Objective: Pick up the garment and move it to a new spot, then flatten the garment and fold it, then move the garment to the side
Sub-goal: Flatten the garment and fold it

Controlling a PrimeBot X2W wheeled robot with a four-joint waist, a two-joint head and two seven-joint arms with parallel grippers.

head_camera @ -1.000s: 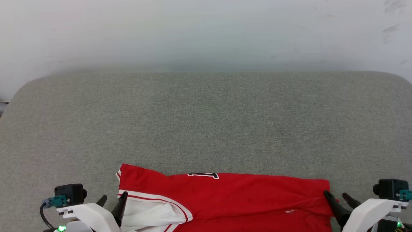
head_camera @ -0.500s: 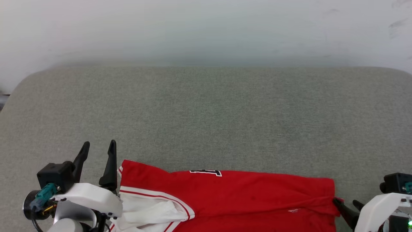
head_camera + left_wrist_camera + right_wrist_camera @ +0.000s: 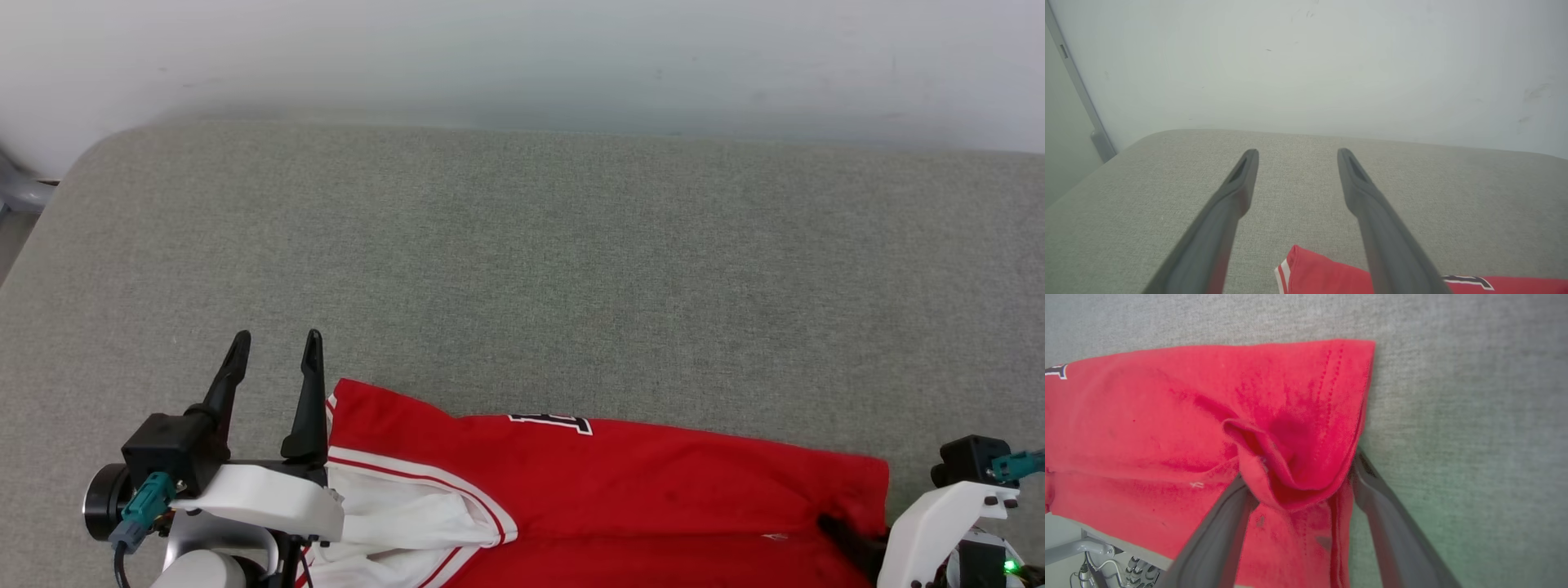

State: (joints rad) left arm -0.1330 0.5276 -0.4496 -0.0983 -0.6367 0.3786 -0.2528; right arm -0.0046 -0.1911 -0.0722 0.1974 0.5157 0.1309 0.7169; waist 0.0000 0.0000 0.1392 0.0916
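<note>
My right gripper should next grab the jersey (image 3: 1157, 426) by its bunched hem fold (image 3: 1290, 485) to fold and shift it.
The garment (image 3: 653, 490), a bright red jersey with white panels, striped trim and a dark number, lies along the near edge of the grey padded surface. My left gripper (image 3: 276, 347) is raised just left of the garment's left corner (image 3: 1323, 273). It stands open with nothing between its fingers (image 3: 1237, 192). My right gripper (image 3: 1301, 469) is at the garment's right corner (image 3: 1147, 416). Its jaws are spread wide, with a bunched fold of red cloth lying between them and hiding the tips. One dark finger (image 3: 845, 529) pokes into the cloth.
The grey padded surface (image 3: 522, 269) stretches far ahead to a pale wall (image 3: 522, 49). Its rounded left corner sits beside a grey metal bar (image 3: 16, 192). In the right wrist view the surface's near edge drops off over robot hardware (image 3: 1094, 555).
My left gripper rose from low beside the garment's left edge until its fingers pointed up and forward. My right gripper pushed into the garment's right corner. The head view also shifted.
</note>
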